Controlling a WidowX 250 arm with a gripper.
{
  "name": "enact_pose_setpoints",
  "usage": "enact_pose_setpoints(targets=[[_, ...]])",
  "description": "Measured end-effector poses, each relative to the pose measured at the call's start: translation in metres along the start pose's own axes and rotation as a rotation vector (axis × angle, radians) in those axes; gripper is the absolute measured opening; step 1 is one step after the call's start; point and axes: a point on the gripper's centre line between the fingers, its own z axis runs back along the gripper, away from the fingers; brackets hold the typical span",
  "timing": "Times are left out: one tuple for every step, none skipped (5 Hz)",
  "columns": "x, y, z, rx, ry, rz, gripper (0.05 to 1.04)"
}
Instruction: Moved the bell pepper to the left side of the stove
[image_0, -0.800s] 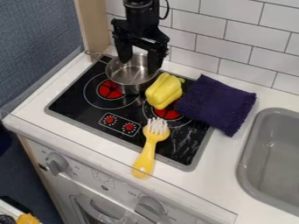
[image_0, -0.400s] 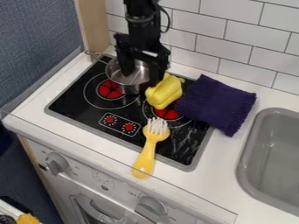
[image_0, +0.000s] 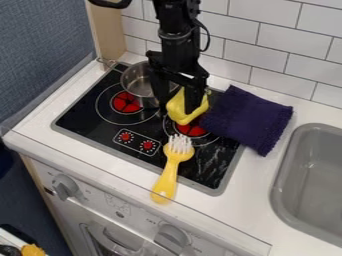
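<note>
The rounded body of the pepper is the part my gripper should grab next. My gripper should then carry the yellow bell pepper (image_0: 177, 111) to the side of the stove by the metal pot.
The black gripper (image_0: 176, 108) hangs over the yellow bell pepper (image_0: 177, 111), its two fingers apart, one at the pepper's left edge and the other in front of its right part. The pepper lies toward the right rear of the black stove (image_0: 100, 125), partly hidden by the gripper. I cannot tell whether the fingers touch it.
A metal pot (image_0: 135, 81) stands at the stove's back left, close to the gripper. A dark purple cloth (image_0: 250, 118) lies right of the pepper. A yellow brush (image_0: 169, 172) lies across the stove's front edge. The grey sink (image_0: 287, 187) is at the right.
From above the pot, the gripper has moved right and down to the pepper. The pepper, pot, cloth and brush stay where they were.
</note>
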Motion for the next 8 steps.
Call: enact_pose_setpoints(targets=[[0.002,-0.003,0.0,0.002,-0.004,-0.004,1.005],[0.002,-0.004,-0.012,-0.002,0.03,0.0,1.004],[0.004,-0.006,-0.015,0.009,0.05,-0.013,1.003],[0.004,-0.006,-0.015,0.009,0.045,-0.014,0.95],[0.003,-0.007,-0.017,0.01,0.039,-0.033,0.751],[0.003,-0.009,-0.009,0.009,0.017,-0.049,0.749],[0.001,-0.014,0.007,-0.007,-0.025,-0.069,0.748],[-0.015,0.004,0.04,0.029,-0.077,0.004,0.748]])
